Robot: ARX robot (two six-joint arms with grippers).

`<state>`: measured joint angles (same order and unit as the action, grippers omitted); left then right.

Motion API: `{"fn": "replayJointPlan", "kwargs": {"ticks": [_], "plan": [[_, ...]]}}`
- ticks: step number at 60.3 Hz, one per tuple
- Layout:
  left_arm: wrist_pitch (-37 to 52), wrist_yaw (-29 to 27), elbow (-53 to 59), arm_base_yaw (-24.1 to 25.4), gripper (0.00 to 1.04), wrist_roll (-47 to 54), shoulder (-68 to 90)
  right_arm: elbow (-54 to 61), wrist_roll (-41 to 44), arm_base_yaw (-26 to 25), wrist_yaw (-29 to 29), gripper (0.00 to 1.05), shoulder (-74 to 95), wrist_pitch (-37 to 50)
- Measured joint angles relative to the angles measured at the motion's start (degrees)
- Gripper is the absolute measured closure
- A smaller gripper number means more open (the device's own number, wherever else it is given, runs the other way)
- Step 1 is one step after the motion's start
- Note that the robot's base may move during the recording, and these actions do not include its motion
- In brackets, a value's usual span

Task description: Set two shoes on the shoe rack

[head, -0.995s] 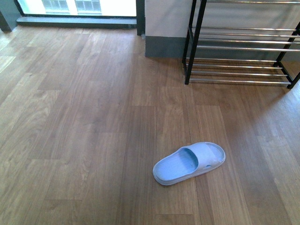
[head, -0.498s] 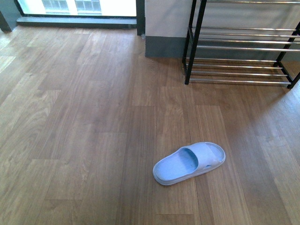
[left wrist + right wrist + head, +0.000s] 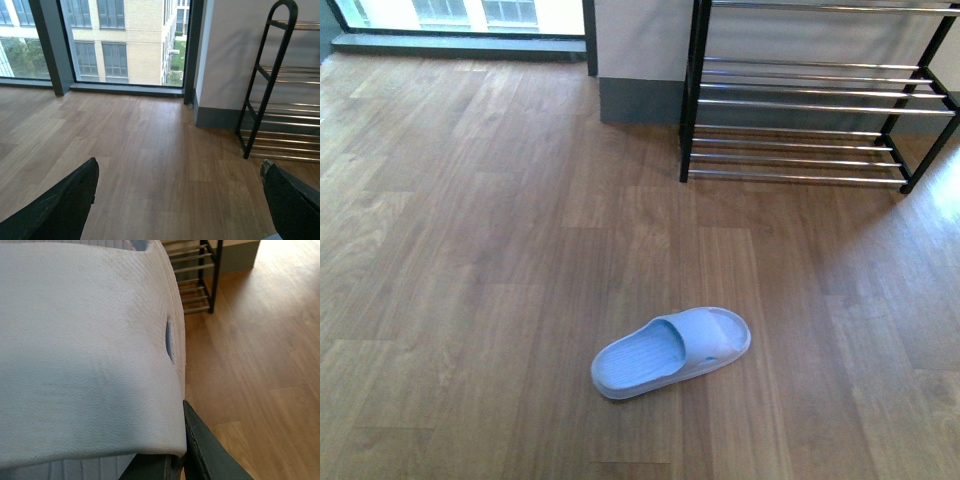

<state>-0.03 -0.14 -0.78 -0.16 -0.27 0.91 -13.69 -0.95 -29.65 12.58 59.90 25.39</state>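
I need to get the pale blue slide on the floor onto the shoe rack, so I should grab it with my left gripper by the side of its strap next.
One pale blue slide lies on the wood floor in the front view, toe pointing right, well short of the shoe rack. The rack is black-framed with chrome bars and stands against the far wall at the right. A second pale blue slide fills most of the right wrist view, with my right gripper shut on its edge; one dark finger shows beside it. My left gripper hangs open over bare floor, nothing between its fingers. Neither arm shows in the front view.
A floor-to-ceiling window with a dark frame runs along the far left wall. A white wall section with a grey skirting sits just left of the rack. The rack's end frame shows in the left wrist view, and its lower bars in the right wrist view.
In the front view the whole scene has shifted left: the slide on the floor and the rack both sit further left, and more of the rack's right end shows.
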Motion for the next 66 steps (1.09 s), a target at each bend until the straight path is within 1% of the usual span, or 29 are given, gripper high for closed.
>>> {"fn": "replayJointPlan", "kwargs": {"ticks": [41, 42, 44, 45, 46, 48, 50, 52, 54, 56, 59, 60, 62, 66], "plan": [[0.0, 0.2, 0.0, 0.0, 0.09, 0.0, 0.0, 0.0, -0.6, -0.1, -0.3, 1.03, 0.2, 0.0], [-0.7, -0.9, -0.2, -0.2, 0.09, 0.0, 0.5, 0.0, -0.6, -0.1, -0.3, 1.03, 0.2, 0.0], [-6.8, -6.3, -2.4, -2.0, 0.09, -0.2, 3.2, 0.0, -0.6, -0.1, -0.3, 1.03, 0.2, 0.0], [-8.2, -7.6, -3.0, -2.6, 0.09, -0.2, 4.5, 0.0, -0.6, -0.1, -0.3, 1.03, 0.2, 0.0], [-10.5, -10.0, -4.0, -3.7, 0.09, -0.2, 7.3, 0.0, -0.6, -0.1, -0.3, 1.03, 0.1, 0.0], [-11.0, -11.8, -4.6, -4.5, 0.09, 0.3, 12.0, 0.0, -0.6, -0.1, -0.3, 1.03, 0.1, 0.0], [-8.3, -12.0, -4.1, -4.8, 0.09, 1.2, 18.6, 0.0, -0.6, -0.1, -0.2, 1.03, 0.1, 0.0], [-1.8, -11.3, -2.8, -5.1, 0.09, 3.3, 27.5, 0.0, -0.6, -0.1, -0.1, 1.03, 0.1, 0.0], [4.4, -9.4, -2.0, -4.7, 0.09, 4.8, 35.3, 0.0, -0.6, -0.1, -0.1, 1.03, 0.1, 0.0], [13.3, -7.2, -1.6, -3.9, 0.09, 6.5, 46.2, 0.0, -0.6, -0.1, -0.2, 1.03, 0.1, 0.0], [24.7, -6.0, -1.6, -2.7, 0.09, 9.2, 59.9, 0.0, -0.6, -0.1, -0.1, 1.03, 0.1, 0.0], [30.4, -5.7, -1.8, -1.9, 0.09, 10.8, 67.1, 0.0, -0.6, -0.1, -0.1, 1.03, 0.1, 0.0], [37.4, -5.9, -2.4, -1.2, 0.09, 12.7, 76.6, 0.0, -0.6, -0.1, -0.1, 1.03, 0.1, 0.0], [46.7, -6.3, -4.0, -0.8, 0.09, 16.6, 91.2, 0.0, -0.6, -0.1, -0.1, 1.03, 0.1, 0.0]]}}
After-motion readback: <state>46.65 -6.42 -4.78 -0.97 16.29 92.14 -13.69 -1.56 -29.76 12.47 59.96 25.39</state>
